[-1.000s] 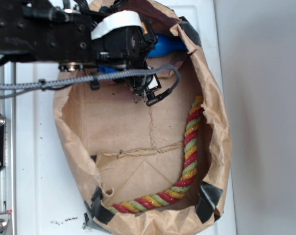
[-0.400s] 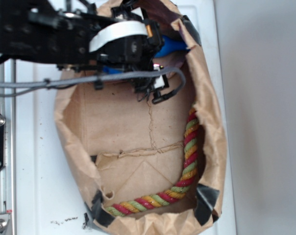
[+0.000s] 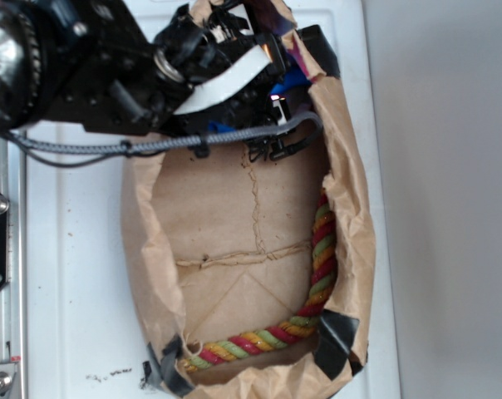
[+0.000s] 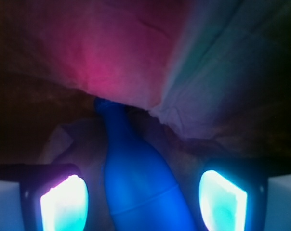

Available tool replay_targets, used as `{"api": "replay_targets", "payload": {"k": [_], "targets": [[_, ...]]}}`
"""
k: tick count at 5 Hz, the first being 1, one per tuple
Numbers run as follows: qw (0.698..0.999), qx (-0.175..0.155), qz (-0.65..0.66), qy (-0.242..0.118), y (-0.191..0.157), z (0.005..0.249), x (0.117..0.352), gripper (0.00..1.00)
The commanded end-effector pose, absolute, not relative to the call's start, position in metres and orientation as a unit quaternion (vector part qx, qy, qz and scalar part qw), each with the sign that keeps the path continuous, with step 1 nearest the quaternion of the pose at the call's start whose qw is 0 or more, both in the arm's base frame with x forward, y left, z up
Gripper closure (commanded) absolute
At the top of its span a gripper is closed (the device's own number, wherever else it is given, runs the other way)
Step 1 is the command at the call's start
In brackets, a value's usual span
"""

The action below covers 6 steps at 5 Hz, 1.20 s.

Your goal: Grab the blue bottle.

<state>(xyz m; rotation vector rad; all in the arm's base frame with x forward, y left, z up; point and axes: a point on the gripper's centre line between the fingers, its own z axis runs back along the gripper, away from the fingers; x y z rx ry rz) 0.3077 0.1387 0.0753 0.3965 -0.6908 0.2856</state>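
My gripper should close now, as my glowing fingers are on either side of it in the wrist view. Closing now would hold the blue bottle's body.
The blue bottle lies inside the brown paper bag, its narrow neck pointing away from me toward the bag's far wall. In the exterior view only a sliver of the bottle shows at the bag's top right, under my arm. My gripper is open, with one glowing pad on the bottle's left and the other on its right, a gap on each side. In the exterior view the gripper is deep in the bag's top end, mostly hidden by the black arm.
A red-yellow-green twisted rope runs along the bag's right wall and bottom end. The bag's paper walls crowd close around the bottle's neck. A grey cable crosses the bag's upper part. The bag sits on a white surface.
My arm has pushed further toward the bag's top right end, over the bottle. The bag's left wall has been dragged inward, so the bag looks narrower. The rope has barely shifted.
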Motion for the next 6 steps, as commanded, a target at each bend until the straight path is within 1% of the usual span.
{"api": "replay_targets", "payload": {"k": [1, 2, 3, 5, 6], "targets": [[0.909, 0.19, 0.101, -0.357, 0.15, 0.092, 0.318, 0.0], [0.905, 0.187, 0.124, -0.362, 0.15, 0.094, 0.317, 1.0], [0.906, 0.168, 0.127, -0.366, 0.149, 0.098, 0.316, 1.0], [0.91, 0.144, 0.128, -0.366, 0.144, 0.108, 0.313, 1.0], [0.919, 0.086, 0.133, -0.36, 0.124, 0.137, 0.299, 1.0]]}}
